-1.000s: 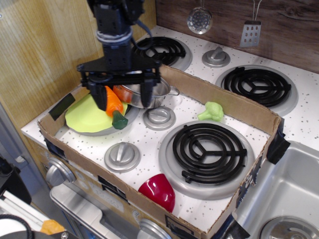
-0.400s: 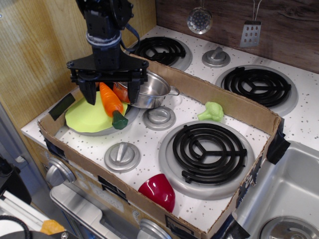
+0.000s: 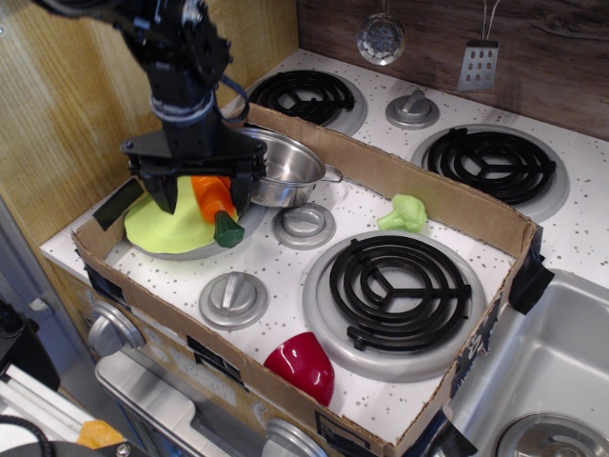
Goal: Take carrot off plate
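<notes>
I should take the carrot off the lime-green plate (image 3: 166, 226) next, so I should grab the carrot by its orange body (image 3: 213, 197) with my gripper.
The orange carrot (image 3: 212, 197) with its dark green stem end (image 3: 226, 230) lies on the right edge of the lime-green plate (image 3: 166, 226), at the left of the cardboard tray. The stem end pokes over the plate's rim. My gripper (image 3: 201, 188) hangs straight over the carrot. It is open, with one finger (image 3: 163, 191) to the carrot's left and the other to its right, beside the pot. The upper end of the carrot is hidden behind the gripper body.
A steel pot (image 3: 285, 168) stands just right of the gripper. A green broccoli toy (image 3: 404, 212) and a red bowl (image 3: 303, 367) lie further right and at the front. Cardboard walls (image 3: 162, 314) ring the stove top, which has knobs and burners.
My gripper has moved left and come down, so its open fingers now straddle the carrot. The carrot and the plate have not moved.
</notes>
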Robot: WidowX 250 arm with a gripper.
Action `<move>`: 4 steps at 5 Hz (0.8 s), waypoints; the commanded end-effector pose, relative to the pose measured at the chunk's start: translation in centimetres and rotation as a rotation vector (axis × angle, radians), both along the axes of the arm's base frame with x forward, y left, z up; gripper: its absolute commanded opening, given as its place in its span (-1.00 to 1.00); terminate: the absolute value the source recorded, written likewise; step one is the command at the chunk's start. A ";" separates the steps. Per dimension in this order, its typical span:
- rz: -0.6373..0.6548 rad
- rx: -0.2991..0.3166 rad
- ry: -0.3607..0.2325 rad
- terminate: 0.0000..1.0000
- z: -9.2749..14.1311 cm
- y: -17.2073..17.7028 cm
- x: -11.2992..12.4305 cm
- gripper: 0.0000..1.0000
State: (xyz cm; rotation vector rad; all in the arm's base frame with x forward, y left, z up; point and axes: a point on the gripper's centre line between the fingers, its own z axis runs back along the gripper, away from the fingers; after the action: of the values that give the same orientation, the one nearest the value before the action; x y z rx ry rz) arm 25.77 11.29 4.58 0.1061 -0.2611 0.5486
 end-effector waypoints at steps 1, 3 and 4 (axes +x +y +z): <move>-0.029 0.017 -0.051 -1.00 -1.1 2.0 0.3 1.00; -0.045 0.018 -0.074 -1.00 -1.3 2.6 0.7 -1.00; -0.032 0.045 -0.064 -1.00 0.0 2.7 0.8 -1.00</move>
State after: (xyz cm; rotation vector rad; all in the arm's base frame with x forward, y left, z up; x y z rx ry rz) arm 26.03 13.14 2.97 0.1186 -0.2685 0.5171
